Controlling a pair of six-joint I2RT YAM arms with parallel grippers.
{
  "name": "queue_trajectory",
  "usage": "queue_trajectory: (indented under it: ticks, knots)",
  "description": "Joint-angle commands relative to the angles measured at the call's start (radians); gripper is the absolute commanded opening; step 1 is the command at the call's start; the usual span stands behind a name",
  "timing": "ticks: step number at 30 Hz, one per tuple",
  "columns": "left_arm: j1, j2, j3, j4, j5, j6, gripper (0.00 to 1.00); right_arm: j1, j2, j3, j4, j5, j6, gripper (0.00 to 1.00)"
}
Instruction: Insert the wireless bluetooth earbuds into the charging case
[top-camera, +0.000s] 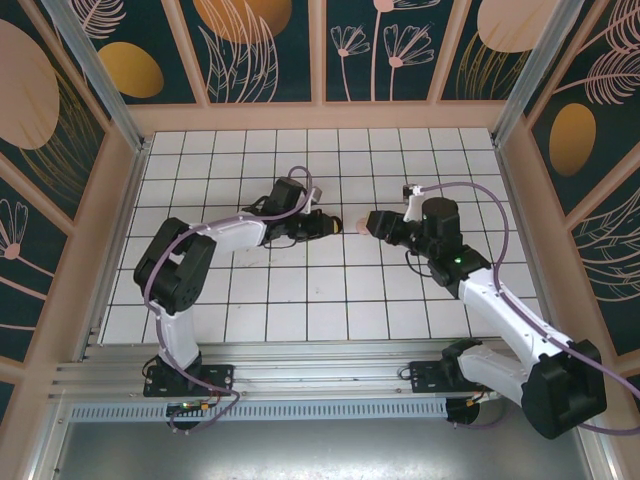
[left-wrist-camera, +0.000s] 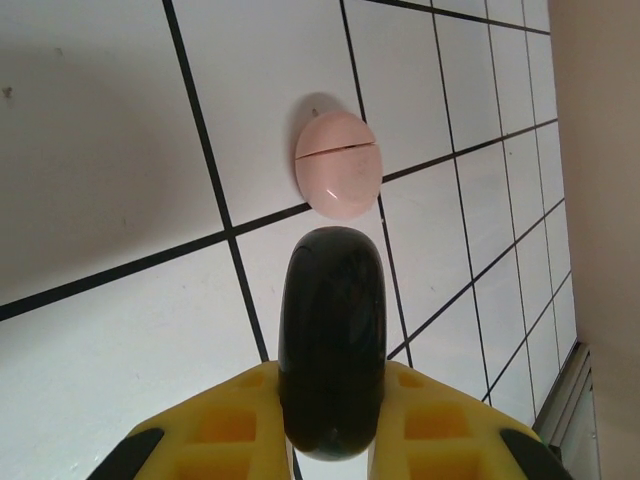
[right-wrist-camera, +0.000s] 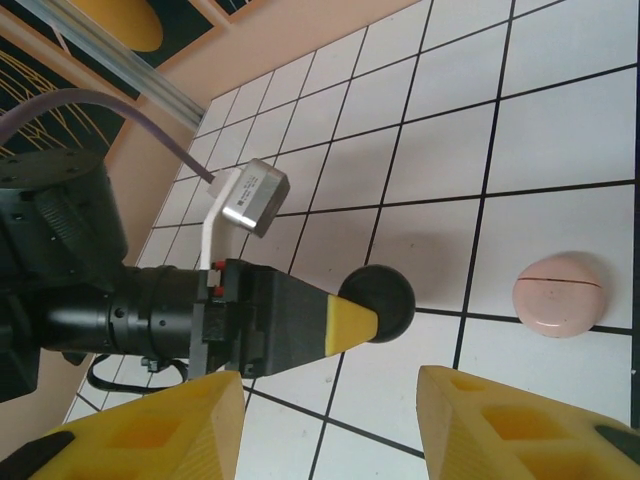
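My left gripper holds the black rounded puck (left-wrist-camera: 332, 330) tilted above the tiles, so it's too early to let go. It needs to lower the puck about 5 cm and move it about 3 cm outward first, to its place beside the pink case, and only then open.
My left gripper (left-wrist-camera: 332, 392) is shut on a black rounded puck (left-wrist-camera: 332, 330), which it holds on edge just above the tiles. A pink oval charging case (left-wrist-camera: 339, 165) lies on the table just beyond the puck, its lid closed along a thin seam. In the top view the case (top-camera: 352, 226) lies between the left gripper (top-camera: 330, 224) and the right gripper (top-camera: 372, 224). My right gripper (right-wrist-camera: 330, 378) is open with nothing between its fingers. It faces the puck (right-wrist-camera: 385, 300), with the case (right-wrist-camera: 560, 295) to its right. The earbuds are out of view.
White tiled table (top-camera: 260, 290) with black grid lines, walled by patterned panels (top-camera: 265, 50). The left arm's wrist camera (right-wrist-camera: 255, 197) and cable (right-wrist-camera: 90, 105) sit close ahead of my right gripper. Open tiles lie toward the back and the near edge.
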Motion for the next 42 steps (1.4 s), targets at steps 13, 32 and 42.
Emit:
queue_trajectory:
  ticks: [13, 32, 42]
  knots:
    - [-0.011, 0.193, 0.205, -0.112, 0.031, -0.025, 0.1, -0.002, -0.054, -0.038, -0.026, 0.03, 0.028, 0.49]
    - [-0.012, 0.25, 0.279, -0.248, -0.054, 0.007, 0.46, 0.001, -0.11, -0.056, -0.061, 0.068, 0.03, 0.48]
    - [-0.006, 0.104, 0.286, -0.409, -0.272, 0.157, 0.71, -0.001, -0.099, -0.053, -0.034, 0.124, -0.011, 0.51]
